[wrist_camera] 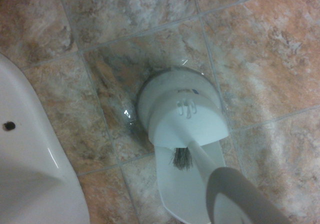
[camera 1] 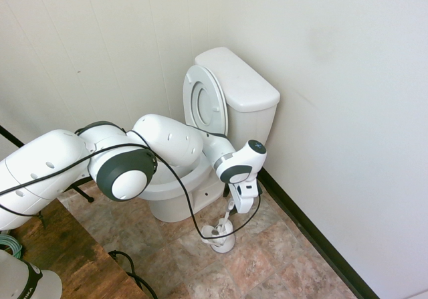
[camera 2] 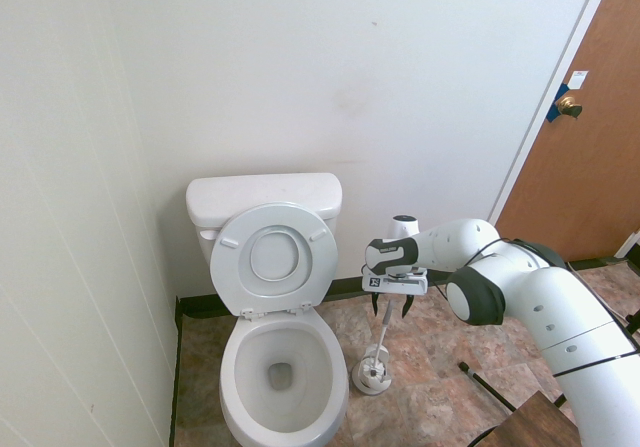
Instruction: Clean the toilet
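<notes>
I will next grip the toilet brush with my gripper by the top of its thin handle [camera 1: 231, 205] [wrist_camera: 235, 199], because the white holder wraps around the brush's bristle head.
The toilet [camera 1: 234, 102] stands against the wall with seat and lid raised, its bowl [camera 2: 280, 372] open and its tank [camera 2: 262, 197] behind. My gripper [camera 2: 391, 310] points down beside the bowl, open, with its fingers on either side of the top of a thin brush handle [camera 2: 382, 342]. That brush stands in a small white holder [camera 2: 372, 375] on the tile floor right of the toilet. The first exterior view shows the gripper [camera 1: 238, 209] just above the holder [camera 1: 221, 235]. From the wrist view, the holder [wrist_camera: 182, 116] lies straight below, the handle [wrist_camera: 235, 199] rising close by.
The toilet's base [wrist_camera: 30, 174] is close beside the holder. A wall with dark baseboard [camera 1: 314, 235] runs behind. A brown door [camera 2: 590, 137] is at the far side, and a wooden surface [camera 1: 73, 259] sits near the arm's base.
</notes>
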Robot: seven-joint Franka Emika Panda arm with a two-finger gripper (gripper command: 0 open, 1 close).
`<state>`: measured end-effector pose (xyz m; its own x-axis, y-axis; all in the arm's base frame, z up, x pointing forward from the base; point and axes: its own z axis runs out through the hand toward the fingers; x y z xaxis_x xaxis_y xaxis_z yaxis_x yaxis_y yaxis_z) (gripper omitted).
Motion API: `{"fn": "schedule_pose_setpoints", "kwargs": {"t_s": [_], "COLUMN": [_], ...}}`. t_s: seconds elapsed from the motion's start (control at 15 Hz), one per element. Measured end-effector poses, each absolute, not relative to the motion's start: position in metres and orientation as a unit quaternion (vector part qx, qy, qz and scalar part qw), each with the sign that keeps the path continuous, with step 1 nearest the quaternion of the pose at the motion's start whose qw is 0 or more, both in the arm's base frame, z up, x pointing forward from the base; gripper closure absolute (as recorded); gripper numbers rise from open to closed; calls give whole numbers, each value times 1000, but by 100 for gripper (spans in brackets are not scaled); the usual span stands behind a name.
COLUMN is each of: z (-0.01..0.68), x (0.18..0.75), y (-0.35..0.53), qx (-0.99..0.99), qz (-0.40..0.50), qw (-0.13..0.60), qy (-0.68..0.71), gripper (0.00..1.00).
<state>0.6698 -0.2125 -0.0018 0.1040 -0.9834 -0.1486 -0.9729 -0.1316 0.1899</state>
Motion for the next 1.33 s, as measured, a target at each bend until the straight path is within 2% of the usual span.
{"fn": "schedule_pose_setpoints", "kwargs": {"t_s": [1.33], "z": [-5], "x": [678], "y": [-210], "qx": [741], "qz": [-121], "qw": [12], "qy": [-661], "gripper": [100]}}
